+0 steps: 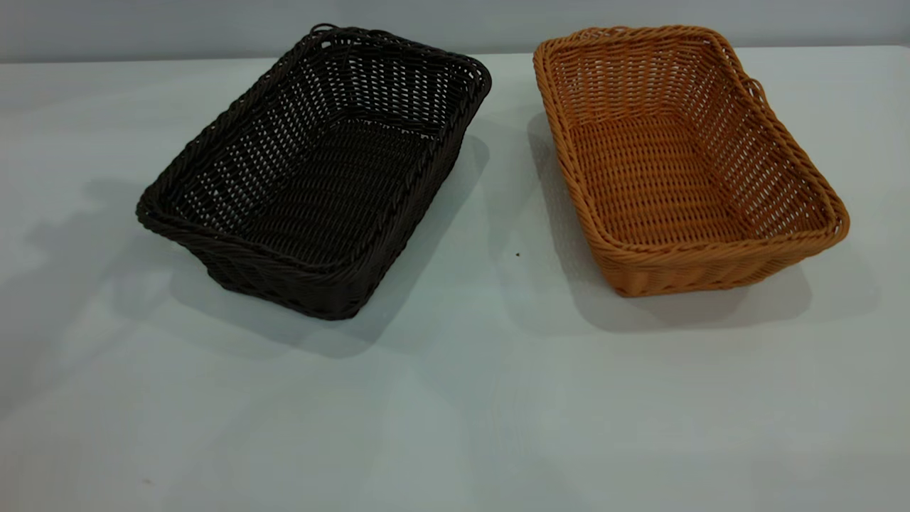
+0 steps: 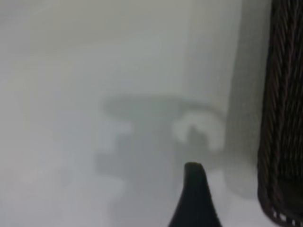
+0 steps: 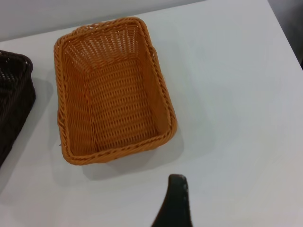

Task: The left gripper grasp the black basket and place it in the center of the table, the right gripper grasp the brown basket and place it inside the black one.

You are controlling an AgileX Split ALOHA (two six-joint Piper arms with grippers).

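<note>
The left gripper grabs the long side rim of the basket next, to place the black basket in the center of the table.
The black basket stands on the white table, left of the middle and turned at an angle. The brown basket stands to its right, apart from it, with a small loop on its right rim. Both are empty. Neither gripper shows in the exterior view. In the left wrist view, part of my left gripper hangs over bare table beside the black basket's outer wall, not touching it. In the right wrist view, part of my right gripper is above the table, short of the brown basket.
The table's far edge meets a grey wall close behind both baskets. The arm's shadow lies on the table by the black basket. The right wrist view shows the table's edge and the black basket's corner.
</note>
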